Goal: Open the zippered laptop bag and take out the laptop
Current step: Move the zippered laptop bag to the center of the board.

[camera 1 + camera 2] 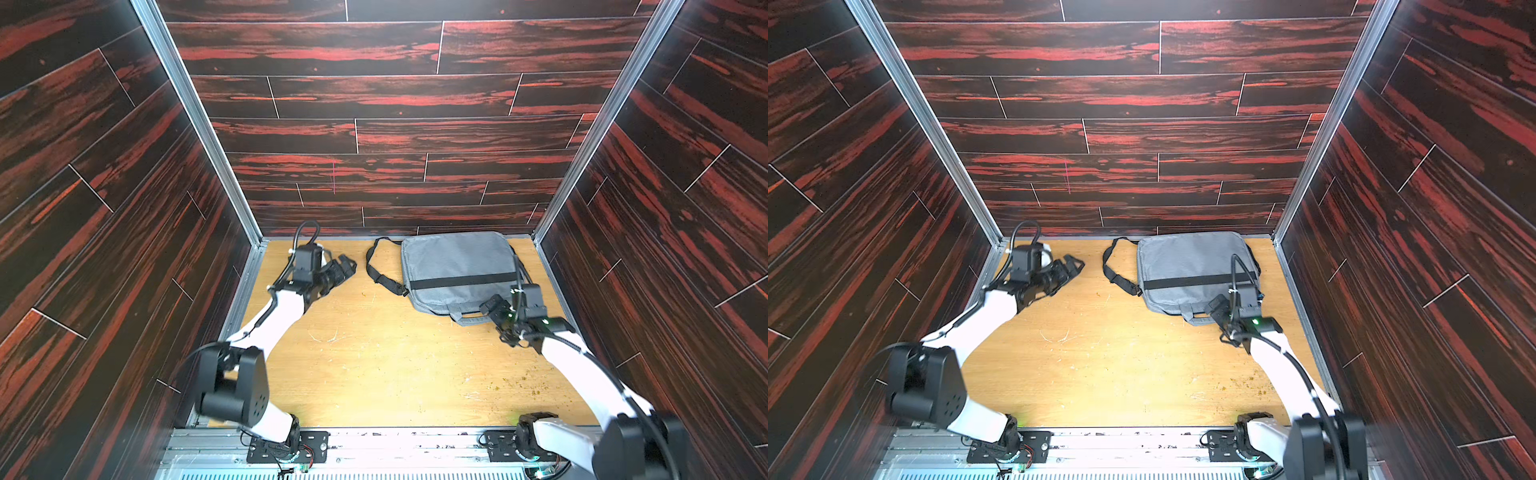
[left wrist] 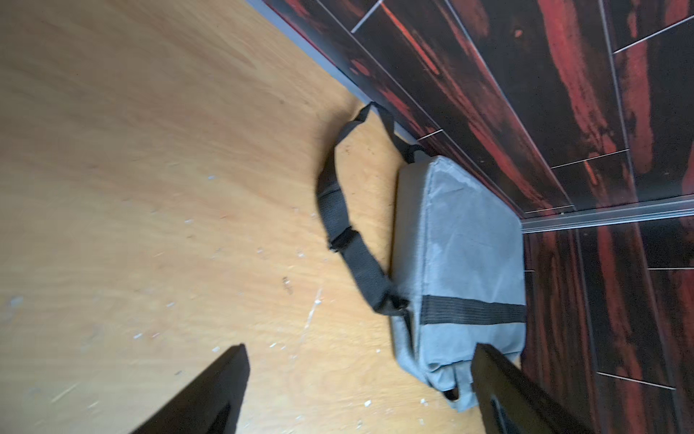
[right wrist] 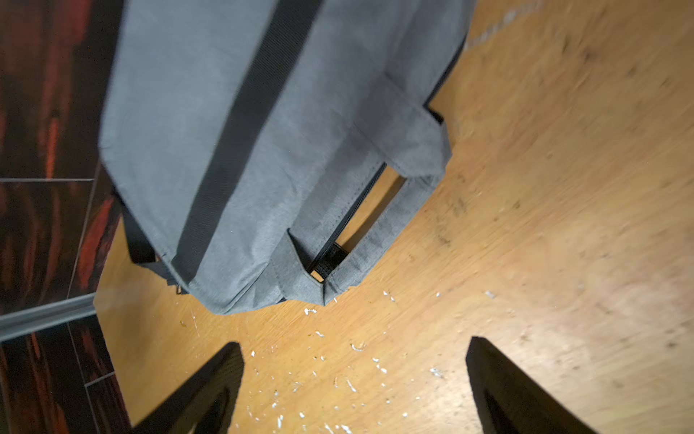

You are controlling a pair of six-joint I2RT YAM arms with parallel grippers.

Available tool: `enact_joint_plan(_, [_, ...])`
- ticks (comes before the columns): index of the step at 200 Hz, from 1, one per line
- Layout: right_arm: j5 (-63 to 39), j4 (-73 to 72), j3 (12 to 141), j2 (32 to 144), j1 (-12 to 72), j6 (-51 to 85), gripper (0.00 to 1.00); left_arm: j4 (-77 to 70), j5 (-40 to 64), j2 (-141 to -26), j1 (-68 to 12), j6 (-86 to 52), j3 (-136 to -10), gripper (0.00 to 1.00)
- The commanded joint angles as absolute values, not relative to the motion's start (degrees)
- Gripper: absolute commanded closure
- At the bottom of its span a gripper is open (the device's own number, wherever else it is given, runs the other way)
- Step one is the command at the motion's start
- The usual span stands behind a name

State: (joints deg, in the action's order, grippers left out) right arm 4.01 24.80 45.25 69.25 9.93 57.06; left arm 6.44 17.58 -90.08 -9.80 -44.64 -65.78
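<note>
Next, my right gripper grabs the laptop bag (image 1: 457, 266) where the grey handle joins the bag's near edge, to turn the bag for opening the zipper.
The zippered laptop bag (image 1: 457, 266) (image 1: 1187, 262) lies flat at the back right of the table, against the rear wall, grey with one black band. Its black shoulder strap (image 1: 374, 270) (image 2: 338, 210) loops out to the left. The zipper (image 3: 353, 214) runs shut along the near edge, between the grey handles (image 3: 390, 210). The laptop is hidden. My left gripper (image 1: 347, 266) (image 2: 360, 347) hangs open left of the strap, holding nothing. My right gripper (image 1: 496, 320) (image 3: 355, 342) is open just in front of the bag's (image 3: 263, 112) handle edge, not touching it.
Dark red wood-patterned walls (image 1: 374, 137) close in the table (image 1: 374, 365) on three sides, with metal posts (image 1: 540, 232) at the back corners. The bag nearly touches the rear wall and sits close to the right wall. Small crumbs (image 3: 353, 375) dot the tabletop.
</note>
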Motion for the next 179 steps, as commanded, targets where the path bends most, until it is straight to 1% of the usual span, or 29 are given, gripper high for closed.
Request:
enact_joint_plan(1, [3.4,24.9,47.2,73.4,10.1,64.1,0.06,9.5,20.8,-92.7,-10.9,-46.8,-70.1,0.03])
enact_joint_plan(62, [-0.1,17.2,53.4,88.1,8.0,71.0,0.16,8.6,23.2,-98.0,-12.4,-48.3,-74.7,0.03])
enact_joint_plan(107, [-0.8,16.5,58.2,96.5,7.6,73.5,0.27,8.6,24.0,-99.3,-12.5,-48.4,-76.1,0.03])
enact_joint_plan(154, [-0.2,20.0,61.4,101.1,7.6,74.6,0.34,10.1,24.3,-99.8,-12.7,-46.8,-77.5,0.03])
enact_joint_plan(179, [0.1,19.6,61.7,103.3,7.5,74.9,0.38,10.4,24.2,-100.1,-12.6,-46.5,-77.4,0.03])
